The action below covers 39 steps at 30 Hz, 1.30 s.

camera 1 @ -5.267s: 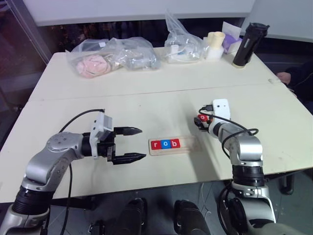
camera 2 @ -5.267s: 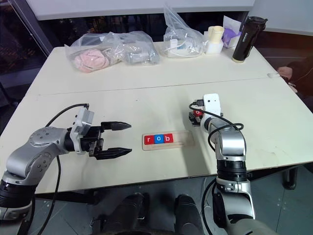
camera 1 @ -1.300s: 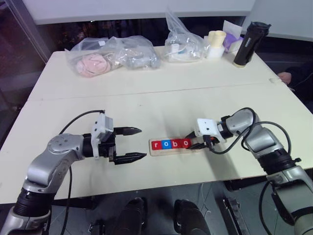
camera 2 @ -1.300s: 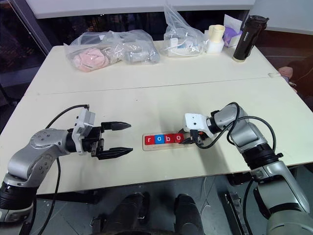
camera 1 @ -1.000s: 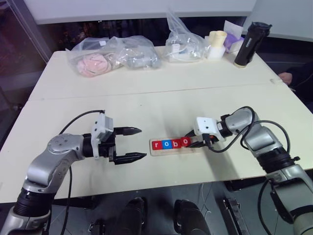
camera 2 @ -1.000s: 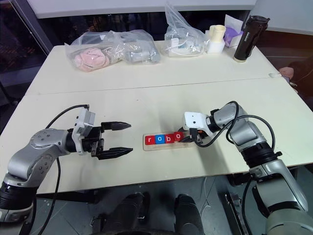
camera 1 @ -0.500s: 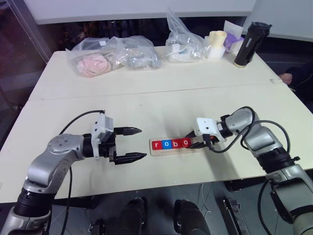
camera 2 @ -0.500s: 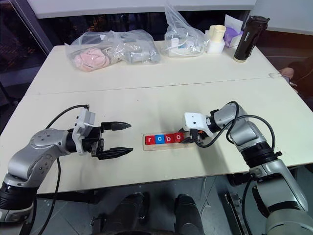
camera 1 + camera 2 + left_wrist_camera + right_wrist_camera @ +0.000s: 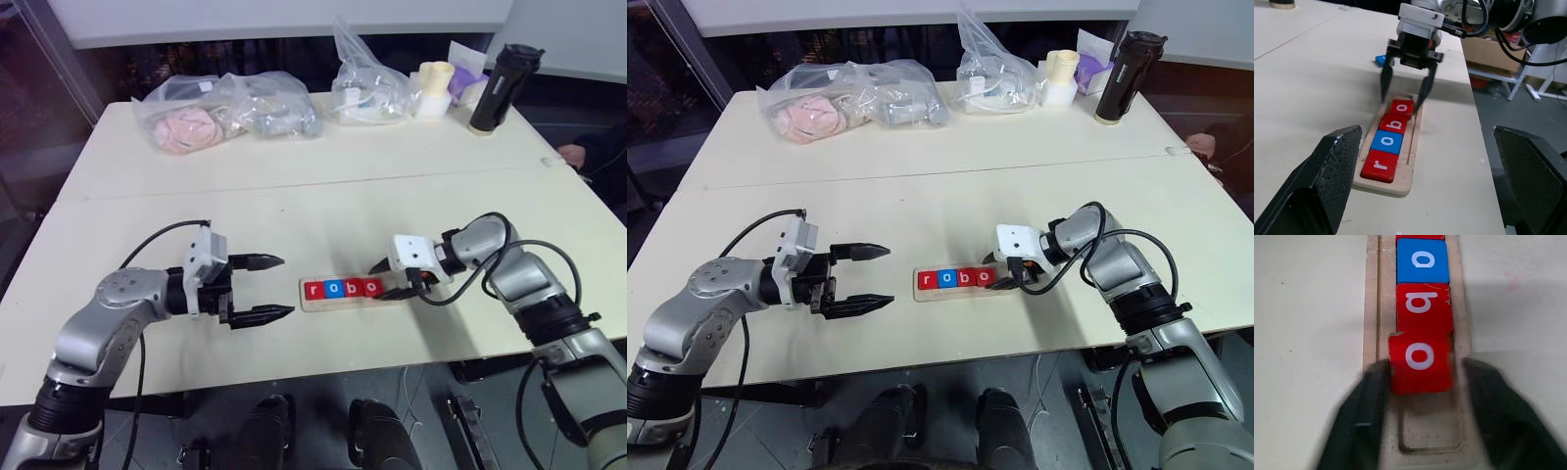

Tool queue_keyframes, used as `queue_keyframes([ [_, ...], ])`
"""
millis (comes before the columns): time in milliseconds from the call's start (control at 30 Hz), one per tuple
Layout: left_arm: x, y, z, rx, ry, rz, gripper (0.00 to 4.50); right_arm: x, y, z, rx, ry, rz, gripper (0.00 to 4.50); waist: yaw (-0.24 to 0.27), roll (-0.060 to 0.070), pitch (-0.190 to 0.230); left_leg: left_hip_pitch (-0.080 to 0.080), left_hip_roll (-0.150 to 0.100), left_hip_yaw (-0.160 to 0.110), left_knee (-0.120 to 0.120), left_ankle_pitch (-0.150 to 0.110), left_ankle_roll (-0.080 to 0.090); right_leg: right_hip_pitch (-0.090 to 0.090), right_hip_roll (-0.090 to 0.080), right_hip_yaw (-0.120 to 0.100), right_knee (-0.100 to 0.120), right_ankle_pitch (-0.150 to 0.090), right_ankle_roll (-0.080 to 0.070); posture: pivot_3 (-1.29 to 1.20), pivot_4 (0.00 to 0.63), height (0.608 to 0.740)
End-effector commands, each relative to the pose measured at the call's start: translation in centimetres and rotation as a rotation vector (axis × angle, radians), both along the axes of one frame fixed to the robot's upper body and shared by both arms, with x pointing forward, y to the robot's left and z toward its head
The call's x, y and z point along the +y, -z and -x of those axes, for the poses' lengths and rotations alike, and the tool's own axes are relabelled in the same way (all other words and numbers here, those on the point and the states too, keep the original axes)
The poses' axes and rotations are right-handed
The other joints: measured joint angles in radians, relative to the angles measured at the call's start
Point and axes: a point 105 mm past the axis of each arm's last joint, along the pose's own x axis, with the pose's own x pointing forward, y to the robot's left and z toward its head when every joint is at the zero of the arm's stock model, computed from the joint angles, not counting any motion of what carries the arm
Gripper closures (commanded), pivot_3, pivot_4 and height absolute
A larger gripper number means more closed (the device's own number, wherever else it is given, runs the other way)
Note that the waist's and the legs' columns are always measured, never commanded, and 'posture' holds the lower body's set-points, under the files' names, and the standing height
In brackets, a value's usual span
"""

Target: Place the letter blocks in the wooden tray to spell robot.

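I need to finish spelling robot in the tray's bare slot (image 9: 1428, 423), so my right gripper should next grab the t block's side edges.
The wooden tray (image 9: 390, 296) lies at the middle of the table, near its front edge. Four letter blocks sit in its groove: a red r (image 9: 1380, 165), a blue o (image 9: 1387, 141), a red b (image 9: 1396, 123) and a red o (image 9: 1420, 362), which sits slightly askew. My right gripper (image 9: 384, 281) is open, its fingers standing on either side of the red o and apart from it. A blue block (image 9: 1382, 59) lies on the table behind that gripper. To the tray's left my left gripper (image 9: 284, 287) hangs open with nothing in it.
Clear plastic bags (image 9: 225, 113) with soft items, another bag (image 9: 367, 88), a pale cup (image 9: 429, 88) and a black bottle (image 9: 493, 88) stand along the far side. One slot (image 9: 1427, 431) at the tray's right end is bare.
My right gripper has opened and let go of the red o, which now rests in the tray. My right arm has moved; my left arm has not.
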Motion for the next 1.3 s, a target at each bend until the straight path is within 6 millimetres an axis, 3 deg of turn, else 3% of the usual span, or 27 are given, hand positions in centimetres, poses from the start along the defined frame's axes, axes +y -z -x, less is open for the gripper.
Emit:
queue_keyframes([
  [33, -0.3, -0.8, 0.3, -0.034, 0.018, 0.017, 0.00, 0.9, -2.1, -0.1, -0.052, -0.024, -0.044, 0.06, 0.000, 0.000, 0.000, 0.000, 0.000, 0.000, 0.000, 0.000, 0.000, 0.000, 0.000, 0.000, 0.000, 0.000, 0.000, 0.00, 0.150, 0.725],
  [300, -0.4, -0.9, 0.2, -0.036, 0.021, 0.020, 0.00, 0.8, -3.2, -0.4, -0.078, 0.005, -0.068, 0.06, 0.001, 0.000, 0.000, 0.000, 0.000, 0.000, 0.000, 0.000, 0.000, 0.000, 0.000, 0.000, 0.000, 0.000, 0.000, 0.00, 0.150, 0.725],
  [933, -0.5, -0.9, 0.2, -0.036, 0.021, 0.020, 0.00, 0.6, -2.2, -1.9, -0.122, 0.047, -0.064, 0.06, -0.001, 0.000, 0.000, 0.000, 0.000, 0.000, 0.001, 0.000, 0.000, 0.000, 0.000, 0.000, 0.001, 0.000, 0.000, 0.00, 0.150, 0.725],
  [1300, -0.5, -0.9, 0.2, -0.037, 0.020, 0.023, 0.00, 0.0, -5.0, -0.5, -0.133, 0.066, -0.129, 0.06, 0.001, 0.000, 0.000, 0.000, 0.000, 0.000, 0.001, 0.000, 0.000, 0.000, 0.000, 0.000, 0.001, 0.000, 0.000, 0.00, 0.150, 0.725],
])
